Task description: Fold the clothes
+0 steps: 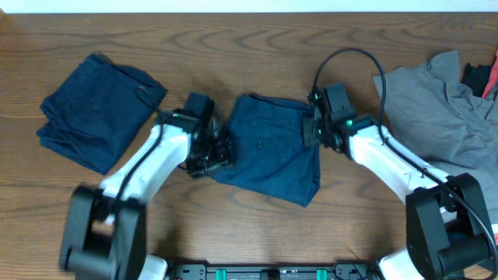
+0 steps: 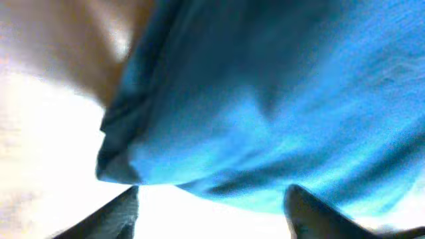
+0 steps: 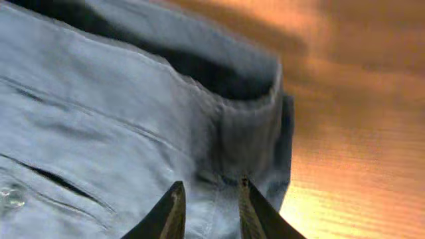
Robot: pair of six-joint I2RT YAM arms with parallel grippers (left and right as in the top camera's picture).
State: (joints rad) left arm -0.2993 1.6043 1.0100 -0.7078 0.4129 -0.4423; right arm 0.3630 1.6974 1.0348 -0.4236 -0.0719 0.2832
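Observation:
The navy shorts (image 1: 272, 148) are next for my left gripper to pick up by the edge that faces the folded garment, so they can be stacked folded on that garment.
Navy shorts (image 1: 272, 148) lie partly folded at the table's middle. My left gripper (image 1: 216, 152) is at their left edge; in the left wrist view its fingers (image 2: 212, 196) are wide open, with the blue cloth (image 2: 265, 99) just ahead of the tips and nothing between them. My right gripper (image 1: 313, 128) is at the shorts' right edge. In the right wrist view its fingers (image 3: 211, 189) are close together on a fold of the waistband (image 3: 246, 133). A button (image 3: 8, 194) shows at the left.
A folded navy garment (image 1: 97, 109) lies at the left. A crumpled grey shirt (image 1: 443, 101) lies at the right, with a red and black item (image 1: 484, 76) at the far right edge. Bare wooden table (image 1: 233, 47) lies behind the shorts.

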